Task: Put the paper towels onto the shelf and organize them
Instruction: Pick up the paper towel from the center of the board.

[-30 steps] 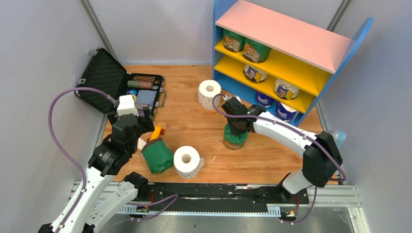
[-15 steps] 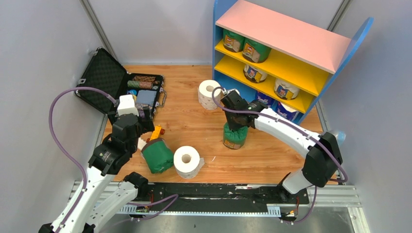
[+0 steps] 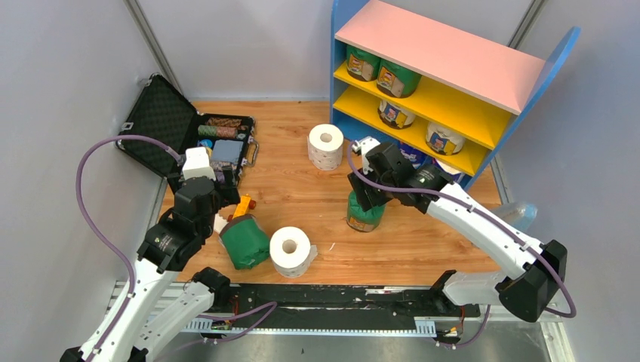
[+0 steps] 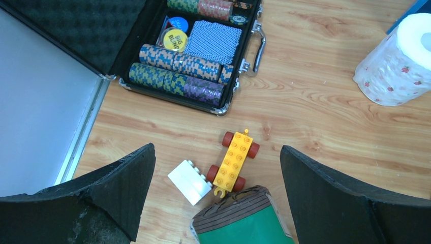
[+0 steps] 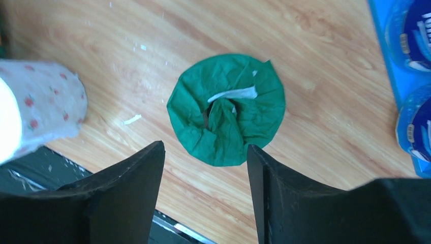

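Observation:
The green-wrapped roll needs its base free to stand on the shelf, so the robot's right gripper should next grab the roll by its crumpled top rim [image 5: 201,140].
A green-wrapped paper towel roll [image 3: 364,215] stands upright on the wooden floor; from above its crumpled top [image 5: 226,109] shows. My right gripper [image 3: 367,187] hovers over it, open [image 5: 206,147], touching nothing. A second green roll [image 3: 245,241] lies on its side, its end [image 4: 244,221] just below my open left gripper [image 4: 217,152]. A white dotted roll [image 3: 293,251] stands upright beside it, and another [image 3: 325,146] stands near the shelf [image 3: 453,53]. Green, cream and blue rolls sit on the shelf's boards.
An open black case [image 3: 192,128] of poker chips lies at the back left. A yellow toy car [image 4: 235,160] and a white brick [image 4: 189,181] sit between the case and the lying green roll. Grey walls close in both sides. Blue-wrapped rolls [image 5: 414,30] fill the lowest tier.
My right gripper has opened and let go of the upright green roll, lifting straight up; its elbow swung right. The left arm has not moved.

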### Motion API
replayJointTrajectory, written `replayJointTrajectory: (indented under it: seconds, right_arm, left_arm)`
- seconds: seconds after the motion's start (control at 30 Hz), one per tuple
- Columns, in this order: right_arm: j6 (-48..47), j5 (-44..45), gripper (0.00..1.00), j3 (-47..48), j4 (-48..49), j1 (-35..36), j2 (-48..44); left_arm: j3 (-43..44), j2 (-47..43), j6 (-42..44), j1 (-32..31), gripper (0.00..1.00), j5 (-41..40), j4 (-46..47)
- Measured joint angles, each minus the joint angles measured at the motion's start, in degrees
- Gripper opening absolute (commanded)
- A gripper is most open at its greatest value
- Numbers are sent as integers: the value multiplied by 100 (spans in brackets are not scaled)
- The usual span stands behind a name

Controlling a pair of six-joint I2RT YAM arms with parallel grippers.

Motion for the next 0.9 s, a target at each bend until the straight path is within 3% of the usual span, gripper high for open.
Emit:
replayJointTrajectory:
  seconds: [0.43, 0.9]
  right_arm:
    - [-1499, -723, 62, -772, 321, 129, -7]
    - [-1808, -380, 57, -903, 612, 431, 813]
  left_arm:
    - [0, 0, 0, 26, 100, 96, 0]
    - [0, -13, 0, 31, 100, 111, 0]
